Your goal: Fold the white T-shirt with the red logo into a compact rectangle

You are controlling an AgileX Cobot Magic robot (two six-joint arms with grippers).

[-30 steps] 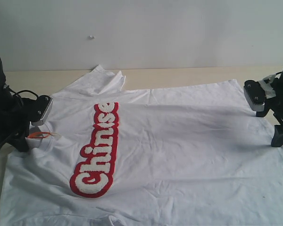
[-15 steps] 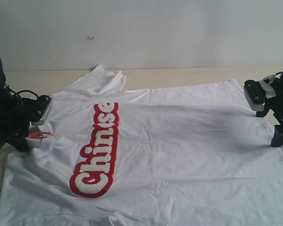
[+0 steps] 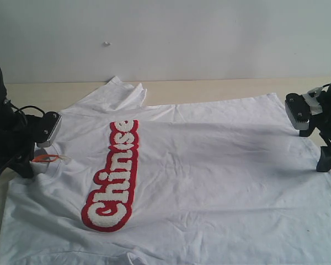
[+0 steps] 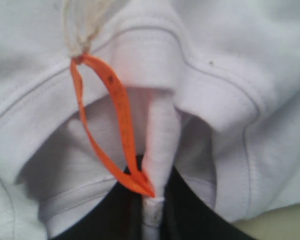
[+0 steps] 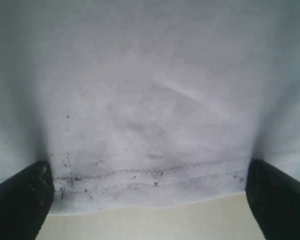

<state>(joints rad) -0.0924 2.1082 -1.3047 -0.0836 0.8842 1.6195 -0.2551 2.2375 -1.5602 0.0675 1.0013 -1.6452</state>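
Note:
My right gripper's fingers press beside the stitched hem, astride the white fabric, and closing now would catch the hem, so it is time to close on it.
The white T-shirt (image 3: 209, 165) lies spread flat on the table, collar to the left and hem to the right. The red logo (image 3: 117, 176) runs as a long strip across its chest. My left gripper (image 3: 23, 165) sits at the collar, beside the orange neck tag (image 3: 45, 158). In the left wrist view it (image 4: 152, 212) is shut on a pinched fold of the ribbed collar (image 4: 160, 135), with the orange tag (image 4: 117, 110) looping beside it. My right gripper (image 3: 326, 160) stands at the hem. In its wrist view it (image 5: 150, 200) is open, with the fingers (image 5: 20, 200) wide apart astride the stitched hem (image 5: 150, 177).
The beige table (image 3: 209, 88) shows behind the shirt and past the hem (image 5: 155, 222). One sleeve (image 3: 118, 94) lies bunched at the back left. A plain white wall (image 3: 182, 33) rises behind the table.

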